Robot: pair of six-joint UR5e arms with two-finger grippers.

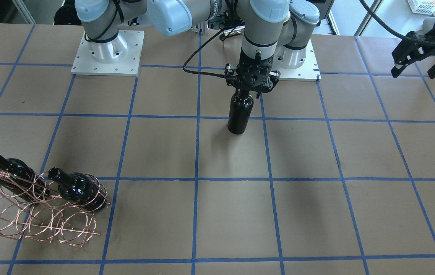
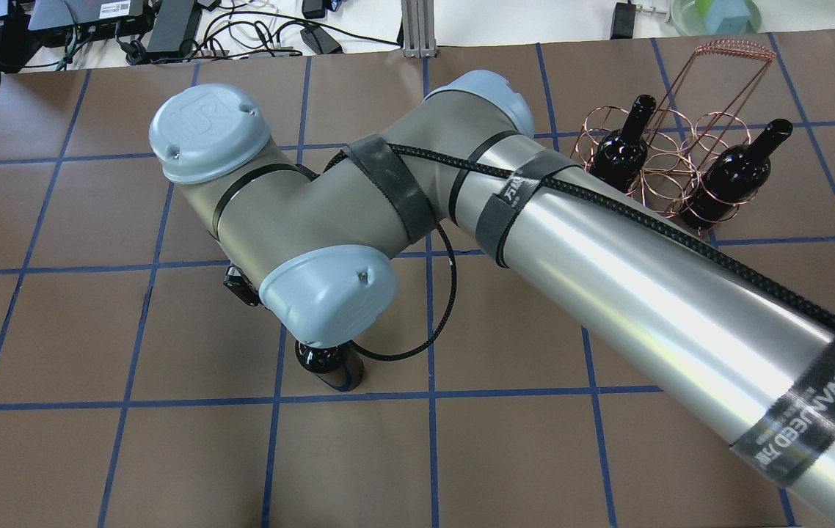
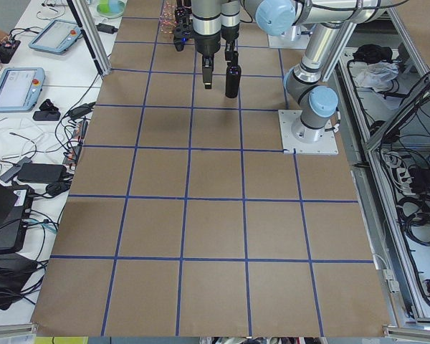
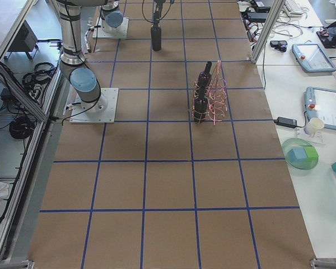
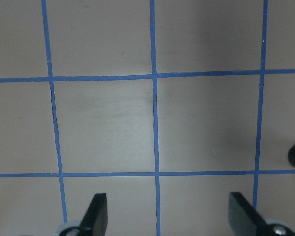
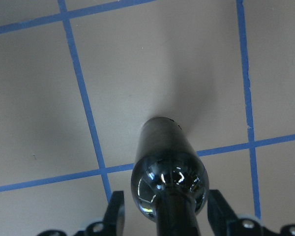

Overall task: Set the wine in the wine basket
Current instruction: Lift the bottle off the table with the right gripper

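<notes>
The robot's right gripper will grab the bottle's slim neck (image 1: 243, 91) next, because the bottle's body (image 1: 239, 114) gets wide and round below its neck.
A dark glass wine bottle (image 1: 240, 114) stands upright on the table near the middle back. My right gripper (image 1: 246, 89) is over it, fingers on either side of the neck with small gaps, so it is open. The right wrist view shows the bottle (image 6: 169, 167) between the fingertips (image 6: 115, 211). My left gripper (image 1: 416, 71) hangs open and empty off to the side; its wrist view shows its gripper (image 5: 169, 216), the table and part of the dark bottle at the right edge. The copper wire wine basket (image 1: 41, 221) holds two look-alike bottles (image 1: 15, 172) (image 1: 76, 187) in its rings.
The table is brown paper with a blue tape grid. The right arm's long link (image 2: 645, 293) crosses the overhead view and hides much of the table there. The arm base plates (image 1: 106, 57) sit at the back edge. The basket (image 2: 682, 169) stands on the robot's right.
</notes>
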